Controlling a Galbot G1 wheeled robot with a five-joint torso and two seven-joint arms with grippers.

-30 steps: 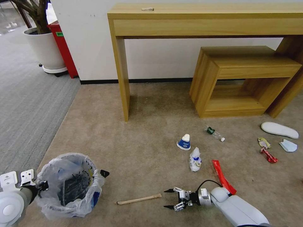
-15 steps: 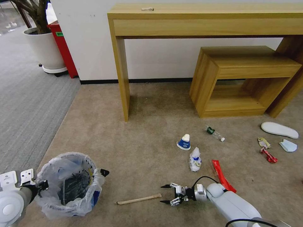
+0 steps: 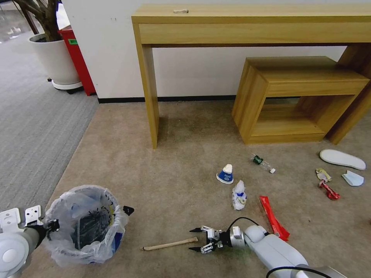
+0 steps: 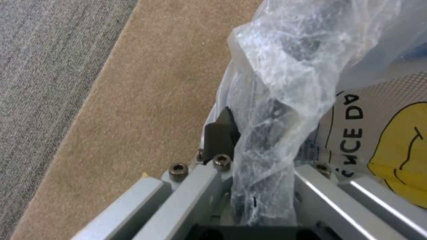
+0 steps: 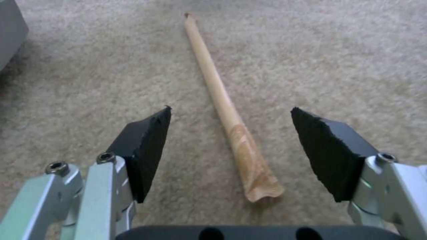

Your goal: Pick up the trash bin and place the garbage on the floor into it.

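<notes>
My right gripper is going to grab the wooden stick by its thick end (image 3: 193, 240) next, to get it off the floor and into the trash bin (image 3: 87, 226).
The trash bin (image 3: 87, 226), pale with black lettering and a yellow smiley, with a crinkled clear bag over its rim, is at the lower left. My left gripper (image 3: 52, 225) is shut on its near rim. In the left wrist view a dark finger (image 4: 220, 133) presses the bag (image 4: 285, 100) against the bin wall. My right gripper (image 3: 195, 239) is open low over the beige floor (image 3: 174, 185), its fingers on either side of the thick end of a wooden stick (image 5: 225, 110). More garbage lies to the right: a blue-white cup (image 3: 225, 174), a crumpled white wrapper (image 3: 239, 195), a red strip (image 3: 273, 217), a small bottle (image 3: 263, 163).
A white slipper (image 3: 342, 159), a light-blue mask (image 3: 352, 178) and candy wrappers (image 3: 326, 184) lie at the far right. A wooden console table (image 3: 147, 77) and a low bench (image 3: 293, 96) stand by the wall. Grey carpet (image 3: 34, 127) and a plant pot (image 3: 54, 58) are on the left.
My right gripper has slid left along the floor, still open, and now straddles the stick's thick end. The bin in my left gripper has shifted slightly.
</notes>
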